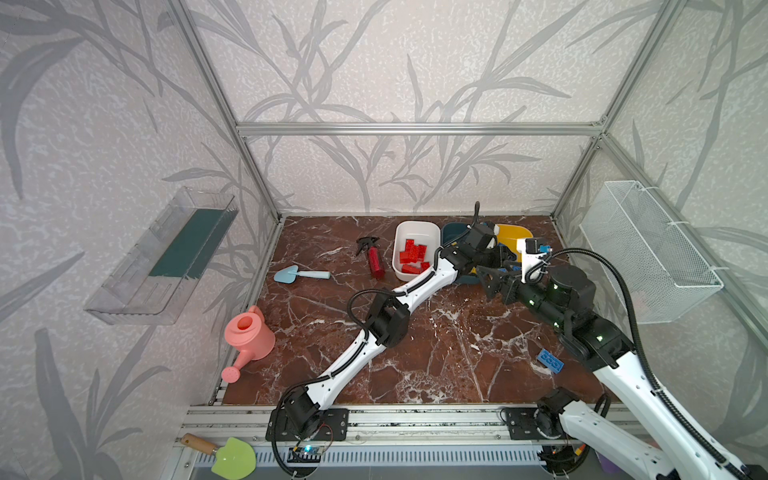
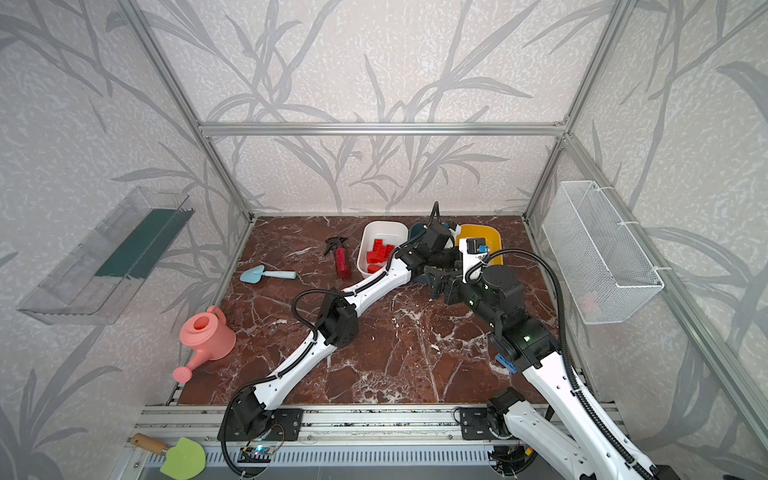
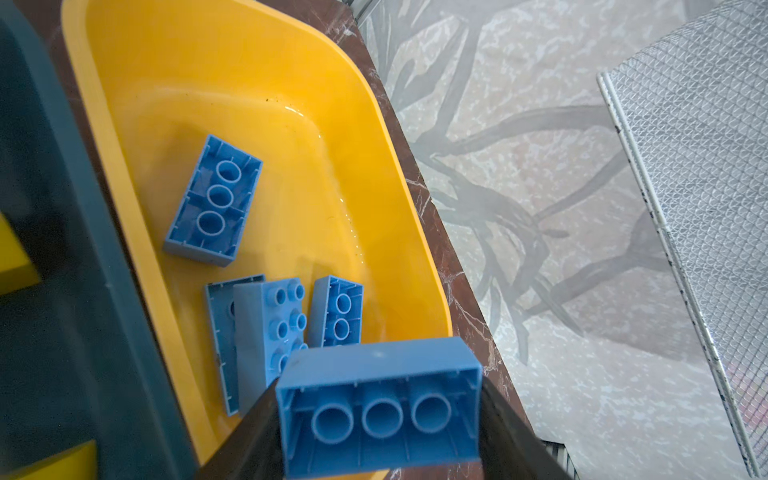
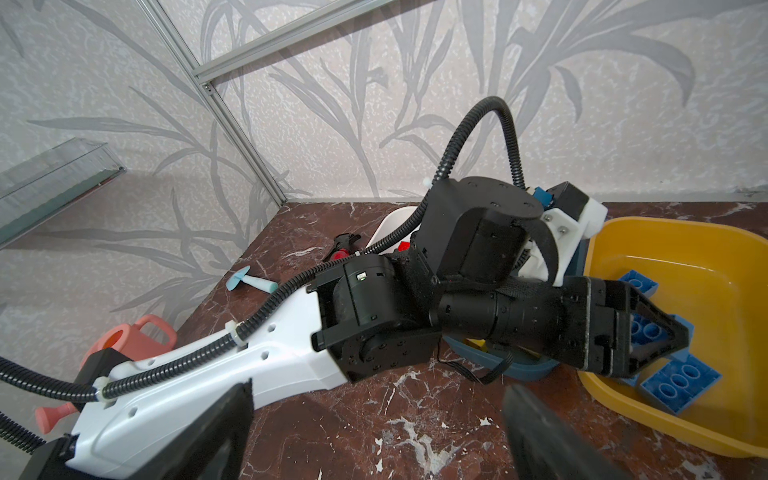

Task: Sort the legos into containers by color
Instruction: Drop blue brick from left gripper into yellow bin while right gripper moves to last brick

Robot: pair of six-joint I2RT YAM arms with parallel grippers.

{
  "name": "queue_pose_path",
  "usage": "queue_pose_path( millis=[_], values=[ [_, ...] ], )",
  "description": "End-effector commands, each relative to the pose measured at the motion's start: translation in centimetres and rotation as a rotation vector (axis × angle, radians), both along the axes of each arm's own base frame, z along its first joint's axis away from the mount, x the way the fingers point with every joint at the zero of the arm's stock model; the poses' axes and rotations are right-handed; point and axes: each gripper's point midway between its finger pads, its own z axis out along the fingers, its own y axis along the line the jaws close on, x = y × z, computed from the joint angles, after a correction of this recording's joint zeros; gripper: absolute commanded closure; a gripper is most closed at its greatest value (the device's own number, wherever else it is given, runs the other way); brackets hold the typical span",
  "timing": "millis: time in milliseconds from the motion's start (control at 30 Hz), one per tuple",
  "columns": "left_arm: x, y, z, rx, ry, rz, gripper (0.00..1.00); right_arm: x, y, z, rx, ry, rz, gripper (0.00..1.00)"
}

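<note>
The blue lego [image 3: 380, 369] hangs above the yellow container's bottom, inside the container's rim, and would drop in if I opened now. My left gripper needs to open now.
My left gripper [image 3: 378, 415] is shut on a blue lego [image 3: 376, 405], hollow side toward the camera, held over the near end of the yellow container [image 3: 232, 95]. Several blue legos [image 3: 214, 199] lie inside that tub. Beside it the teal container [image 3: 83, 332] holds yellow legos [image 3: 12, 257]. In both top views the white container [image 1: 415, 225] [image 2: 384, 226] holds red legos [image 1: 413, 255]. My right gripper [image 4: 374, 436] stands open over bare table just in front of the teal tub [image 4: 528, 368]. One blue lego [image 1: 550, 360] lies on the table beside the right arm.
A dark-red spray bottle [image 1: 376, 262], a light-blue trowel [image 1: 301, 274] and a pink watering can [image 1: 249, 332] lie left of the tubs. A wire basket [image 1: 648, 249] hangs on the right wall and a clear shelf [image 1: 166, 257] on the left wall.
</note>
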Motion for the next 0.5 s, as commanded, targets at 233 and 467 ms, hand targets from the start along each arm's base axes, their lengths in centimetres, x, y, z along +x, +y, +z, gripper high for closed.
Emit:
queue_pose_path(
  millis=[233, 467],
  values=[
    [0.8, 1.3, 4.6, 0.005, -0.098, 0.008, 0.21, 0.3, -2.1, -1.3, -0.050, 0.059, -0.121, 0.06],
    [0.9, 3.4, 7.6, 0.057, -0.152, 0.021, 0.13, 0.0, -4.3, -2.3, -0.095, 0.129, -0.211, 0.06]
  ],
)
